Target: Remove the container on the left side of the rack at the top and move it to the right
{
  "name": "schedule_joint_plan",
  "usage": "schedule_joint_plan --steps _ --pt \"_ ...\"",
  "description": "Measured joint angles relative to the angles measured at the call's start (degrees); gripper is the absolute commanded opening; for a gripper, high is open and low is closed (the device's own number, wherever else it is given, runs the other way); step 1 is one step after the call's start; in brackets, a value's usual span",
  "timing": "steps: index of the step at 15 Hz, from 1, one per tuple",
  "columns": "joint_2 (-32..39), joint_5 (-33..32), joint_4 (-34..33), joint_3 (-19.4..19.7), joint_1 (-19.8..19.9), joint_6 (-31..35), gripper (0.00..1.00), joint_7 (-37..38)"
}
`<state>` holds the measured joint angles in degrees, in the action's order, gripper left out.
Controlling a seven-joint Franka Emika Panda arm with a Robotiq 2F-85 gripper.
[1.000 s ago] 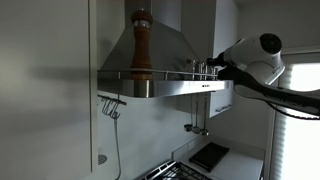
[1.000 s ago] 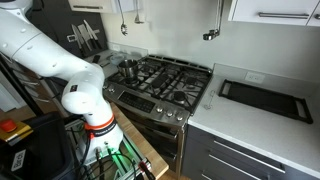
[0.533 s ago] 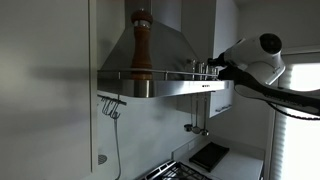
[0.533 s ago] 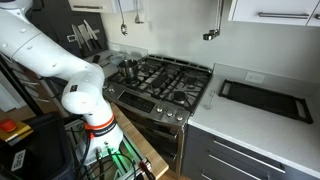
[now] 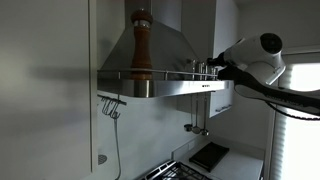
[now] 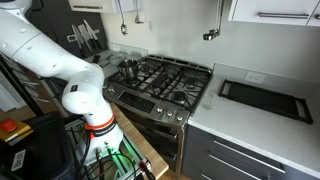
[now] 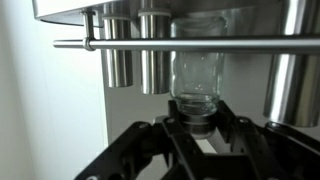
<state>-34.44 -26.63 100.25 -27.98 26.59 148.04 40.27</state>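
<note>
I should release the clear glass jar behind the rack's bar; it would rest on the rack [image 5: 160,75] now.
In the wrist view a clear glass jar [image 7: 196,75] with a dark lid stands behind the rack's rail [image 7: 250,44], next to two steel containers [image 7: 118,55] [image 7: 153,55]. My gripper [image 7: 197,112] has a finger on each side of the jar's lid end, pressed against it. In an exterior view the gripper [image 5: 215,68] is at the right end of the hood-top rack [image 5: 160,75], by small containers [image 5: 200,67]. A tall wooden pepper mill [image 5: 141,45] stands at the rack's left.
Another steel cylinder [image 7: 290,60] stands right of the jar. Utensils hang under the hood [image 5: 112,106]. Below are a gas stove [image 6: 165,80], a counter with a dark tray [image 6: 262,98], and the arm's base [image 6: 85,105].
</note>
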Motion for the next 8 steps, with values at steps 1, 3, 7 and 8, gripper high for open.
schedule_joint_plan --steps 1,3,7,8 --pt "0.00 0.00 0.00 0.00 -0.10 0.00 0.46 0.00" --pt "0.00 0.00 0.01 0.00 -0.19 0.00 0.71 0.00" --pt "-0.01 0.00 0.09 -0.01 -0.23 0.00 0.92 0.00" --pt "-0.01 0.00 0.11 -0.01 -0.23 0.00 0.99 0.00"
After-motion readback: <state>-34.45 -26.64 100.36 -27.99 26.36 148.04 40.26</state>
